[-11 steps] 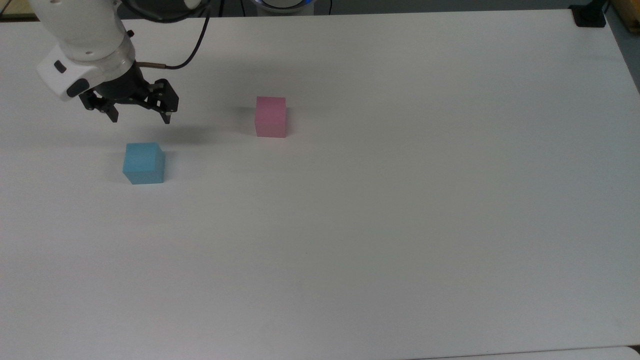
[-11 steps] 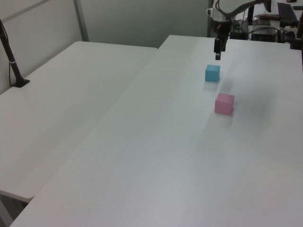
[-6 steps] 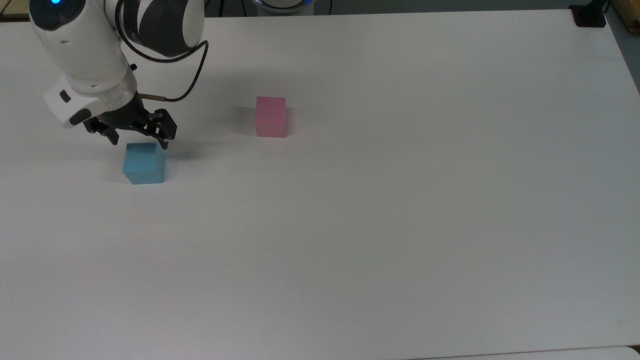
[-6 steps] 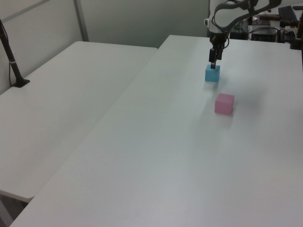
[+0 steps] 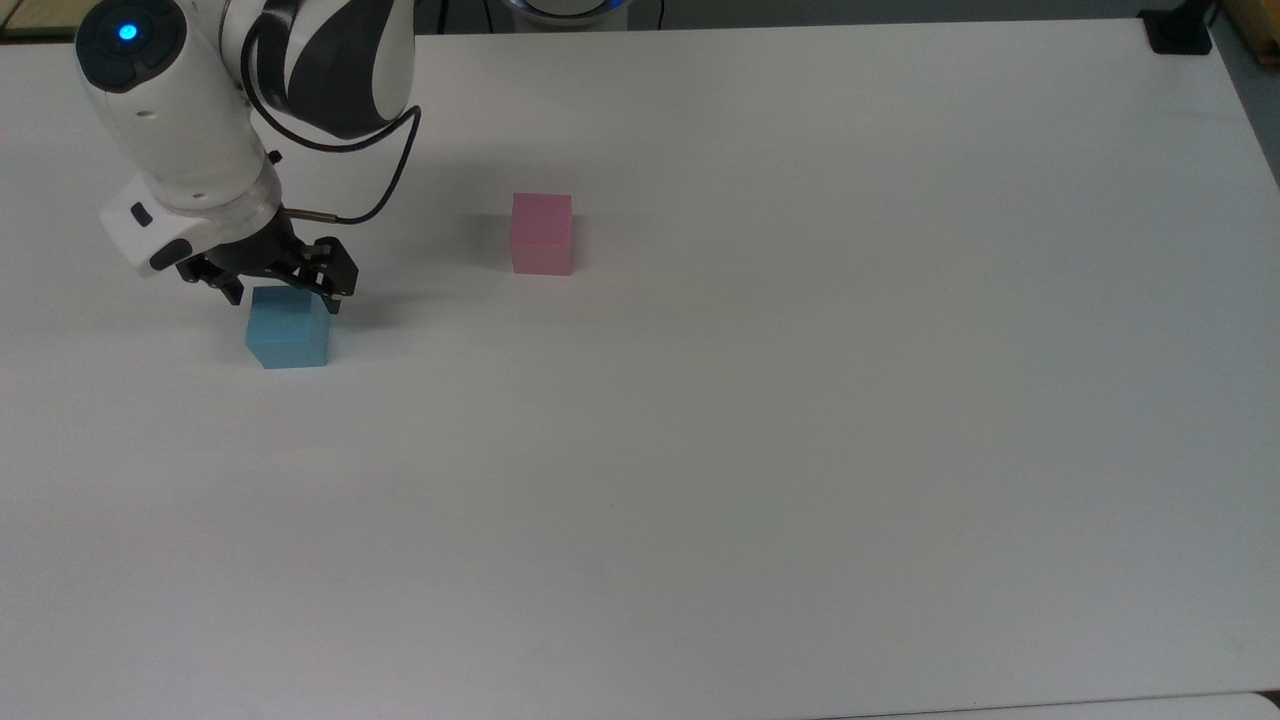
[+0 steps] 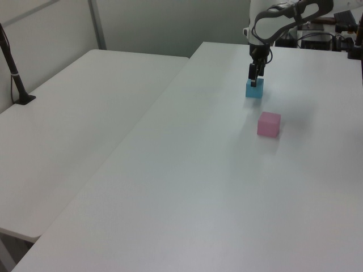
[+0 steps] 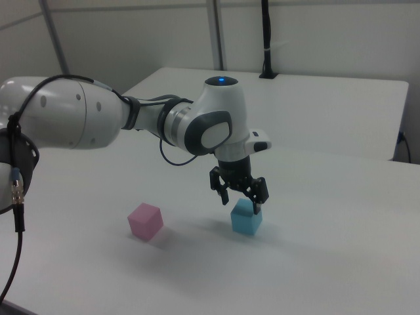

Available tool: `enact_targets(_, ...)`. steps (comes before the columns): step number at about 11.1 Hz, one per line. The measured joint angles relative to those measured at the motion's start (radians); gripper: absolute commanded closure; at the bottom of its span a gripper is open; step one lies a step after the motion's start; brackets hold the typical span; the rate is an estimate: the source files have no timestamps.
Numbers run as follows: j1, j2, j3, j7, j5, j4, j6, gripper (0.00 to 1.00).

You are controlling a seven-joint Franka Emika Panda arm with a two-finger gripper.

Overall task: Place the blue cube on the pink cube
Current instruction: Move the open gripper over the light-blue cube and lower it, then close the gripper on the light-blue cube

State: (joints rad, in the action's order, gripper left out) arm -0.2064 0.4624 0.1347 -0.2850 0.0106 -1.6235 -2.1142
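The blue cube needs to go on top of the pink cube, so my gripper should grab it by its opposite sides next.
The blue cube rests on the white table at the top view's left; it also appears as the blue cube and the blue cube. My gripper hangs open just over it, one fingertip on each side of the cube's top edge, not closed on it. The gripper straddles the cube's upper part in the right view; the gripper looks the same in the left view. The pink cube stands apart on the table, to the top view's right of the blue one, also seen as the pink cube and the pink cube.
A black clamp sits at the table's far right corner in the top view. A second white table adjoins on the left view's left, with a black post on it.
The arm has come down and toward the blue cube: the open gripper went from well above and behind it to straddling its top. Neither cube has moved.
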Motion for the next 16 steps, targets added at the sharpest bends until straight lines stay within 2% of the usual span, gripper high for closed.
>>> enact_targets(5, -0.013, 0.014, 0.001, 0.0, 0.0, 0.0, -0.041, 0.01)
enact_targets(6, -0.016, 0.021, 0.001, 0.0, 0.0, 0.0, -0.049, 0.1)
enact_targets(7, -0.016, 0.029, 0.001, 0.0, -0.001, 0.0, -0.054, 0.41)
enact_targets(9, -0.016, 0.04, 0.001, 0.0, -0.001, 0.0, -0.057, 0.64)
enact_targets(10, -0.016, 0.041, 0.001, 0.001, -0.001, 0.0, -0.058, 0.7)
enact_targets(14, -0.016, 0.025, 0.001, 0.038, -0.001, 0.018, -0.059, 0.74)
enact_targets(16, -0.016, -0.026, -0.003, 0.04, 0.0, 0.024, -0.03, 0.74)
